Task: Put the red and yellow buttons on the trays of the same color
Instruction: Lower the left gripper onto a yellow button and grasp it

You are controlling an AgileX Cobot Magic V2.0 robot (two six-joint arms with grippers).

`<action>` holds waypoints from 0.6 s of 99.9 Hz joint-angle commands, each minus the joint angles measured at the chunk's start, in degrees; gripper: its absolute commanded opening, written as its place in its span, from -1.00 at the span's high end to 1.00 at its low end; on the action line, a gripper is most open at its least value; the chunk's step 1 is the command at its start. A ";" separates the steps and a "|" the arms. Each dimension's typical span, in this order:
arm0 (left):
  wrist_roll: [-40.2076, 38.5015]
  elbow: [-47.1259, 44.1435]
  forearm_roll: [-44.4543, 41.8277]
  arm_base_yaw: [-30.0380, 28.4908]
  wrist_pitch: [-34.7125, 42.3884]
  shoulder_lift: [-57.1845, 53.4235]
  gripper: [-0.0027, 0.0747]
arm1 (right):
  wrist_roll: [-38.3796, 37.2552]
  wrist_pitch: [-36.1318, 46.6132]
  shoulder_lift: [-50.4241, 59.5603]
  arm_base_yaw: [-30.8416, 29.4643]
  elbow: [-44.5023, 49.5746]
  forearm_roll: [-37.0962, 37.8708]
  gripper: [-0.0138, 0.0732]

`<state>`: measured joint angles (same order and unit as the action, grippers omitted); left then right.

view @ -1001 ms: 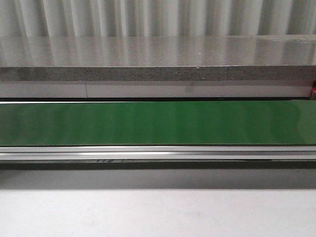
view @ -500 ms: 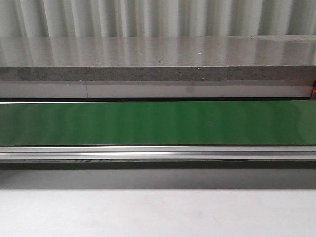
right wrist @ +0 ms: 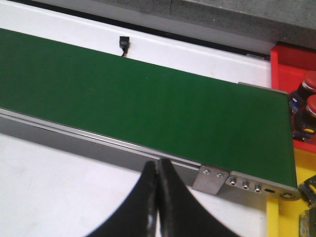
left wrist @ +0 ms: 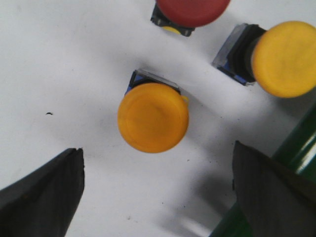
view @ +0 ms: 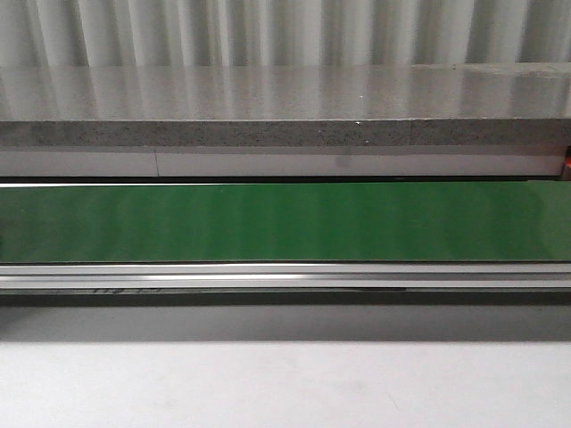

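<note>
My left gripper's fingers stop short of the yellow button's cap (left wrist: 153, 117), over white surface, so it is too early to close on the cap. The gripper should lower about 3 cm and move about 3 cm toward the cap first.
In the left wrist view my left gripper (left wrist: 157, 190) hangs open over a white surface, its dark fingers (left wrist: 44, 192) spread wide. Just ahead of the gap stands a yellow button (left wrist: 153, 117), cap up. A second yellow button (left wrist: 284, 58) stands upright further off, and a red button (left wrist: 191, 10) shows at the picture's edge. My right gripper (right wrist: 158, 170) is shut with nothing in it, near the green conveyor belt (right wrist: 148, 106). The red tray (right wrist: 291, 69) holds two red buttons (right wrist: 308, 94); a yellow tray (right wrist: 286, 217) sits beside it. Neither arm shows in the front view.
The green belt (view: 285, 221) runs across the front view with a metal rail (view: 285, 275) along its near side and a grey stone ledge (view: 285, 98) behind. A green belt edge (left wrist: 296, 148) sits close to my left gripper's one finger. A small black connector (right wrist: 123, 45) lies past the belt.
Only the markings on the metal rail slide a little to the left; otherwise the front view stays the same.
</note>
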<state>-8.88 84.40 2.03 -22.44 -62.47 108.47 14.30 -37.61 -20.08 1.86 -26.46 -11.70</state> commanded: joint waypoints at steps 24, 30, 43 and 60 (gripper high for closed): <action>-0.71 1.68 -0.55 -0.17 7.49 1.60 -0.58 | 0.52 3.85 -0.41 0.07 -1.42 -0.24 0.84; -0.71 1.68 -0.55 -0.17 8.32 1.96 -0.58 | 0.52 3.85 -0.41 0.07 -1.42 -0.24 0.84; -0.71 1.68 -0.77 -0.17 9.79 2.07 -0.36 | 0.52 3.85 -0.41 0.07 -1.42 -0.24 0.84; -0.71 1.68 -0.77 -0.17 9.55 2.07 0.20 | 0.52 3.85 -0.41 0.07 -1.42 -0.24 0.84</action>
<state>-8.88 84.48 1.28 -22.59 -53.91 113.45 14.30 -37.61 -20.08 1.86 -26.46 -11.70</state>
